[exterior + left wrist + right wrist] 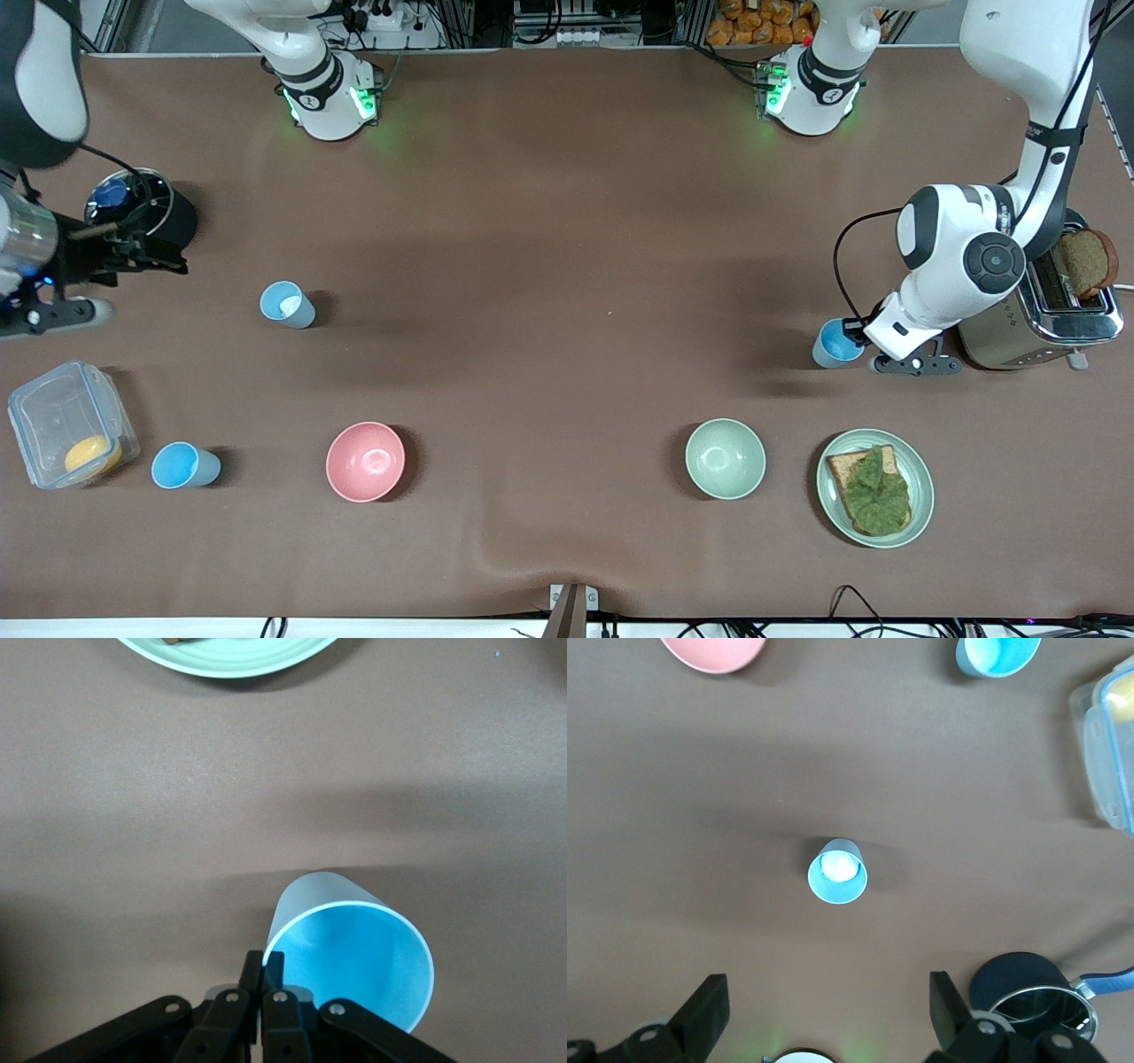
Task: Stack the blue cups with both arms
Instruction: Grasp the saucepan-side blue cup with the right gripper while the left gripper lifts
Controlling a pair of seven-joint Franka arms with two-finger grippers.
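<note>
The white-bottomed blue cup should be grabbed next by its rim (266, 301) with my right gripper. I will then stack that cup with the blue cup at the toaster (836, 346).
Three blue cups stand upright on the brown table. One blue cup (837, 344) is at the left arm's end, beside the toaster. My left gripper (856, 333) is shut on its rim, one finger inside and one outside; the left wrist view shows the gripper (264, 964) and this cup (354, 957). A second blue cup (287, 305) stands toward the right arm's end. My right gripper (142, 255) is open and empty, up in the air beside it; in the right wrist view (828, 1001) this cup (837, 873) lies ahead of the fingers. A third blue cup (183, 466) (998, 654) stands nearer the front camera.
A pink bowl (365, 461) and a green bowl (725, 458) stand near the front. A green plate (921, 496) holds toast with lettuce. A toaster (1045, 310) holds bread. A clear lidded container (53, 416) and a black pot (173, 221) are at the right arm's end.
</note>
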